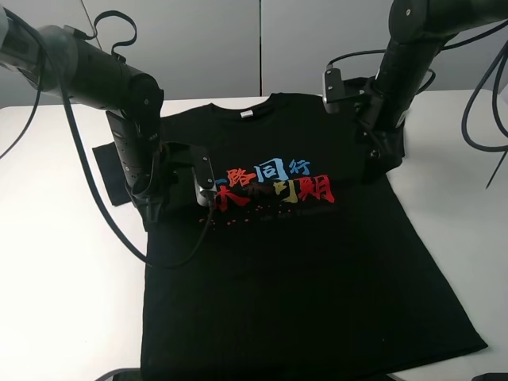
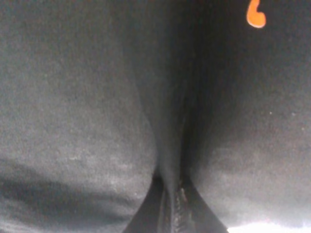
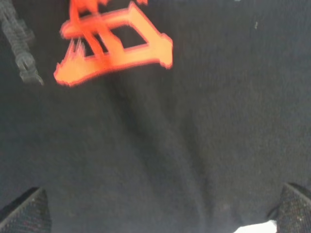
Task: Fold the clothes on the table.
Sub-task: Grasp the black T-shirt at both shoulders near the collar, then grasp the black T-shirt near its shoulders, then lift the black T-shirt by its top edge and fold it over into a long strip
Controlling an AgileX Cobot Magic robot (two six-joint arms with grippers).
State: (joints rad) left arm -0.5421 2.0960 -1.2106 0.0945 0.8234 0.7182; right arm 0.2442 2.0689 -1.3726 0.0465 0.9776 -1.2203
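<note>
The shirt lies flat around a soft fold near the red character [image 3: 112, 46]. My right gripper will next grab that raised fold [image 3: 189, 170] to fold the shirt.
The black T-shirt [image 1: 302, 270] lies spread flat and face up on the white table [image 1: 55, 270], collar and white neck label [image 1: 246, 115] at the far side. Red, blue and yellow characters [image 1: 274, 181] cross the chest. My left gripper [image 1: 155, 213] is down at the shirt's left side below the sleeve [image 1: 107, 171]. In the left wrist view it [image 2: 172, 211] is shut on a pinched ridge of black cloth [image 2: 170, 121]. My right gripper [image 1: 379, 163] is at the shirt's right shoulder. In the right wrist view it [image 3: 160, 218] is open, fingertips [image 3: 24, 213] wide apart over the cloth near a red character [image 3: 112, 46].
A black cable [image 1: 171, 262] from the left arm loops over the shirt's left edge. More cables [image 1: 492, 103] hang at the right. Grey wall panels [image 1: 238, 40] stand behind the table. The shirt's hem [image 1: 333, 365] lies close to the near table edge.
</note>
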